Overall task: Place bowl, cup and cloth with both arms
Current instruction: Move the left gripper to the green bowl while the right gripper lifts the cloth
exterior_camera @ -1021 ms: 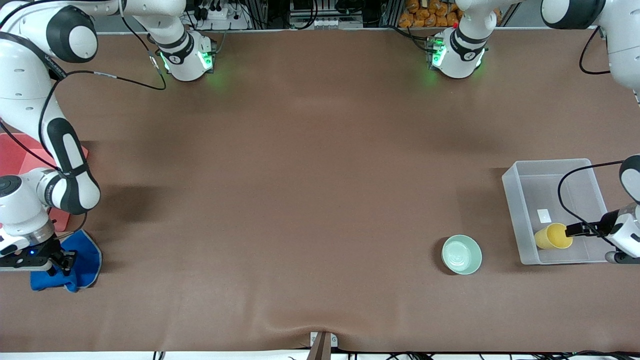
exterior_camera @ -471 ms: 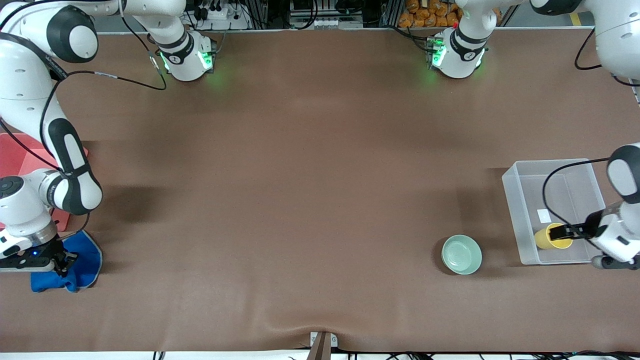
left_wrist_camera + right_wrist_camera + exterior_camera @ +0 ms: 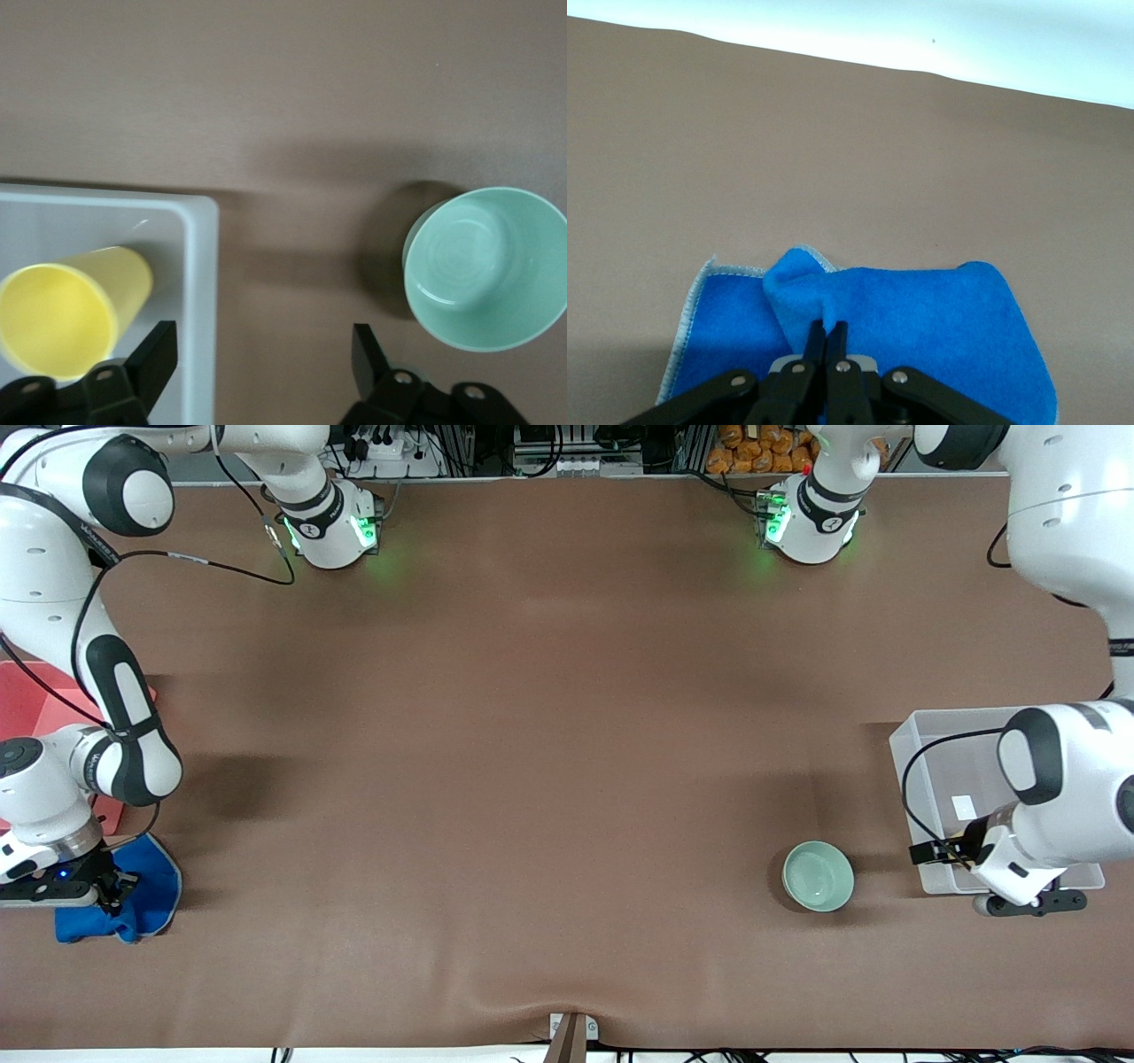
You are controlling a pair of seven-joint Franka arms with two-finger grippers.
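The left gripper should next grab the bowl by its rim (image 3: 846, 860) (image 3: 413, 294) to put the pale green bowl in the clear bin.
The pale green bowl (image 3: 818, 876) (image 3: 485, 270) stands upright on the brown table, beside the clear bin (image 3: 912, 735) (image 3: 202, 292) toward the right arm's end. The yellow cup (image 3: 62, 314) stands upright inside the bin; in the front view the left arm hides it. My left gripper (image 3: 930, 854) (image 3: 264, 354) hangs open over the bin's wall, between cup and bowl, holding nothing. The blue cloth (image 3: 142, 899) (image 3: 921, 328) lies rumpled at the right arm's end of the table. My right gripper (image 3: 111, 886) (image 3: 827, 329) is shut on a raised fold of the cloth.
A red tray (image 3: 27, 700) lies at the table's edge at the right arm's end, farther from the front camera than the cloth. A small white label (image 3: 963, 807) lies on the bin's floor. The brown table cover (image 3: 532, 779) ripples near its front edge.
My right gripper has closed on the cloth fold. My left gripper has drawn away from the cup toward the bowl, stopping over the bin's wall. The cup stayed in the bin.
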